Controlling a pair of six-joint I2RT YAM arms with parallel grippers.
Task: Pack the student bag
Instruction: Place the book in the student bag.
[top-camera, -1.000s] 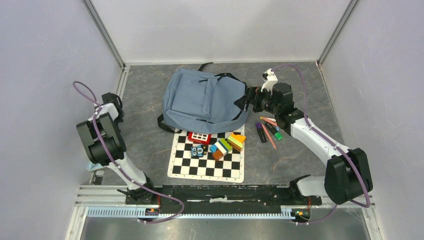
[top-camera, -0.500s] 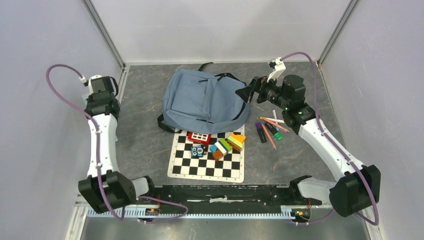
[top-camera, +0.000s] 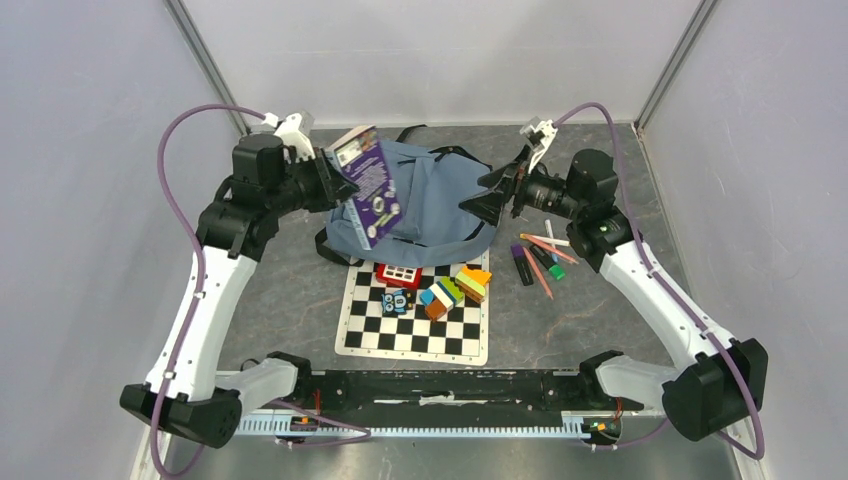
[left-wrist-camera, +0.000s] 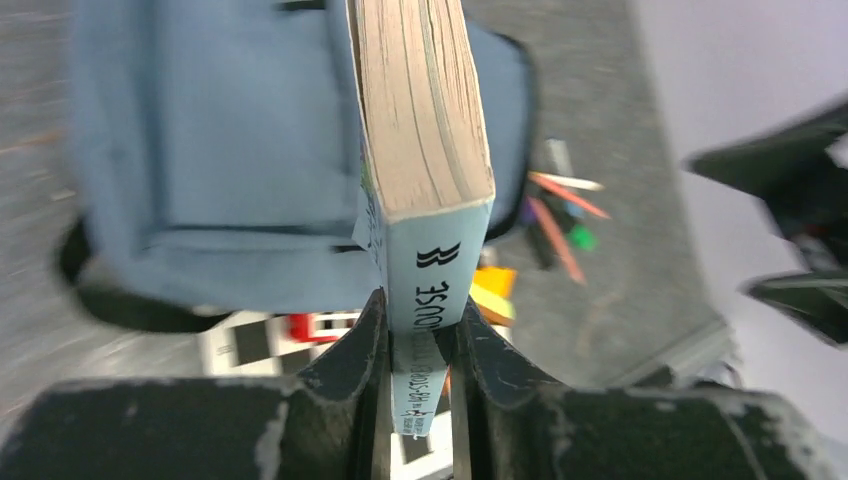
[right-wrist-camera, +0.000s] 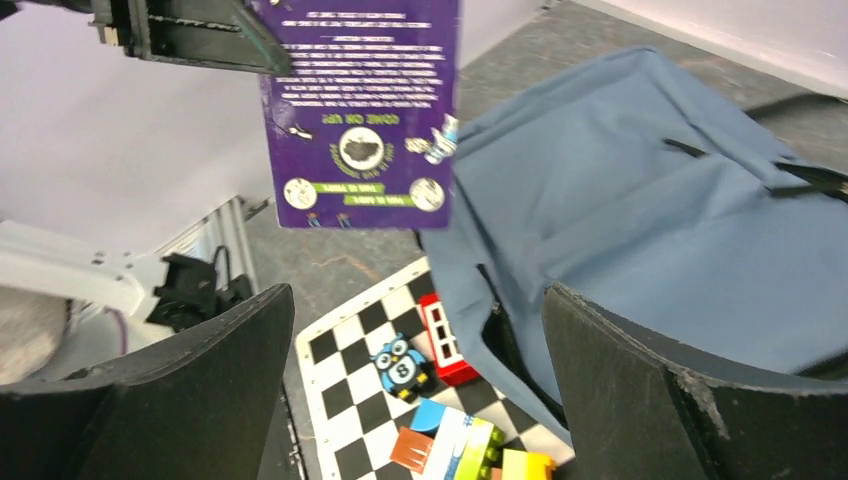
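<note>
I need to grab the purple paperback book with my right gripper next by the book's edge (top-camera: 388, 172) (right-wrist-camera: 455, 78) opposite the clamped spine, so the book goes into the bag spine-first.
The dusty-blue student bag (top-camera: 430, 205) lies flat at the back of the table; it also shows in the left wrist view (left-wrist-camera: 220, 150) and the right wrist view (right-wrist-camera: 640, 220). My left gripper (top-camera: 328, 180) is shut on a purple paperback book (top-camera: 368, 188), held in the air over the bag's left side. In the left wrist view the fingers clamp the book's spine (left-wrist-camera: 425, 270). The book's back cover shows in the right wrist view (right-wrist-camera: 360, 110). My right gripper (top-camera: 490, 195) is open and empty above the bag's right edge.
A chessboard (top-camera: 415, 330) lies in front of the bag with a red block (top-camera: 398, 275), an owl tile (top-camera: 397, 301) and coloured bricks (top-camera: 455, 288) on it. Markers and pencils (top-camera: 540, 260) lie to the board's right. Walls close in three sides.
My left arm has swung from the far left to above the bag, now carrying the book. My right gripper has lifted off the bag's right edge and stands open.
</note>
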